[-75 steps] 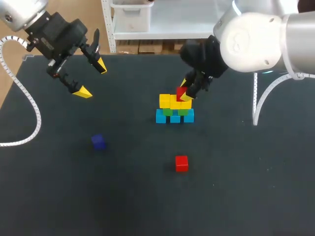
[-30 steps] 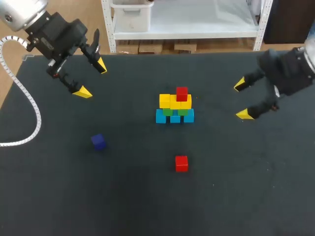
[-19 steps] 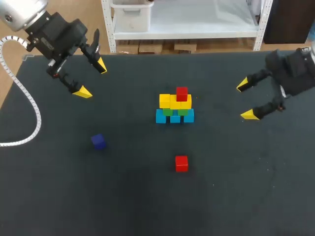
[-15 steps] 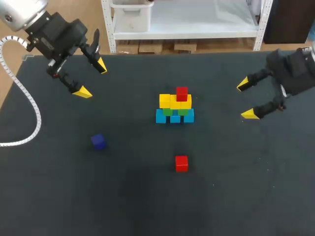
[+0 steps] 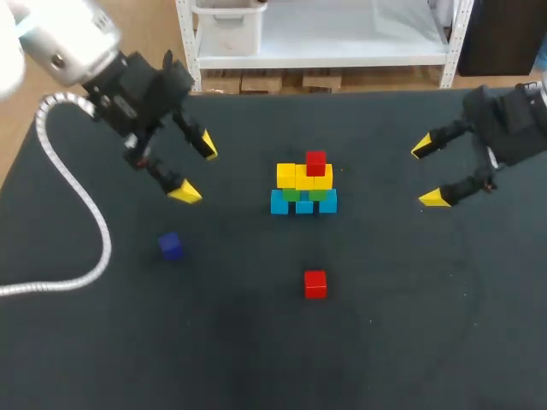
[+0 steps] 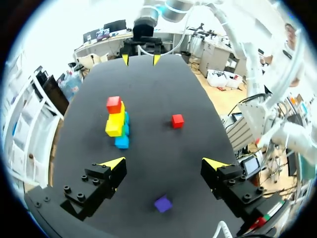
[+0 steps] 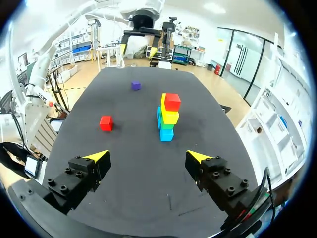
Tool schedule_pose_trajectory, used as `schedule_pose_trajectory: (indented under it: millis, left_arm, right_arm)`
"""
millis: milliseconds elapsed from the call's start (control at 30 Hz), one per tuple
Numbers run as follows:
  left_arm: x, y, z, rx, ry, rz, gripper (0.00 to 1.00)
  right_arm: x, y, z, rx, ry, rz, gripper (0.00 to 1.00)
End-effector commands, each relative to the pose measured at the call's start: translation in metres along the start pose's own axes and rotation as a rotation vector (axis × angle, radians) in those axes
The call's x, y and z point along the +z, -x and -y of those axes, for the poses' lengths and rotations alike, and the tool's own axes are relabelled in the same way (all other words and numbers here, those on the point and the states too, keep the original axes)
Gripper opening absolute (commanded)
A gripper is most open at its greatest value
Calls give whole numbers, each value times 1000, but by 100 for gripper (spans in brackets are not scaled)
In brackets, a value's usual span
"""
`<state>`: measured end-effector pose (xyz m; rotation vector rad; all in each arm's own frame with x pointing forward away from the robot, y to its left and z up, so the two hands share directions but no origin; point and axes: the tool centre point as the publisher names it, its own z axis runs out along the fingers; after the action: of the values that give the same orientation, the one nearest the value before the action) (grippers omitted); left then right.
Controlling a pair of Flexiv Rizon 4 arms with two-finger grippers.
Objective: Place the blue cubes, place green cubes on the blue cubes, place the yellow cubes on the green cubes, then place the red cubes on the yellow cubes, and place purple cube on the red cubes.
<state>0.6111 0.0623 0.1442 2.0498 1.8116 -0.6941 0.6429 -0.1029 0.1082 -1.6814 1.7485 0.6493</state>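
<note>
My left gripper grabs the loose red cube by its opposite sides next, so its bottom stays free to sit on the yellow cubes.
A stack stands mid-table: blue cubes (image 5: 303,203) at the base, green cubes (image 5: 304,194) on them, yellow cubes (image 5: 303,176) above, and one red cube (image 5: 316,161) on top at the right. A second red cube (image 5: 315,284) lies loose in front of the stack. The purple cube (image 5: 171,246) lies at the left. My left gripper (image 5: 197,169) hangs open and empty, left of the stack and behind the purple cube (image 6: 163,204). My right gripper (image 5: 427,173) hangs open and empty to the right of the stack (image 7: 168,116).
The dark table (image 5: 410,325) has free room in front and on both sides of the stack. A white corrugated hose (image 5: 81,205) trails from my left arm over the table's left part.
My left arm has swung in from the back left corner toward the stack, its gripper still open. My right gripper has opened and moved away from the stack to the right. No cube has moved.
</note>
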Motion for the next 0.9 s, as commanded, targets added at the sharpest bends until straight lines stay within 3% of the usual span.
schedule_pose_trajectory:
  millis: [33,233,467,633,900]
  left_arm:
    - [18,10,28,-28,112,-33,100]
    - [46,19,45,-54,124,-101,100]
    - [83,30,52,51,72,-178,100]
    - [103,35,53,79,51,-194,100]
    - [135,48,51,71,33,-283,100]
  right_arm:
    - [1,-1,1,-1,1,4,100]
    - [1,-1,1,-1,1,4,100]
    - [1,-1,1,-1,1,4,100]
    - [1,-1,1,-1,1,4,100]
    - [1,-1,1,-1,1,4,100]
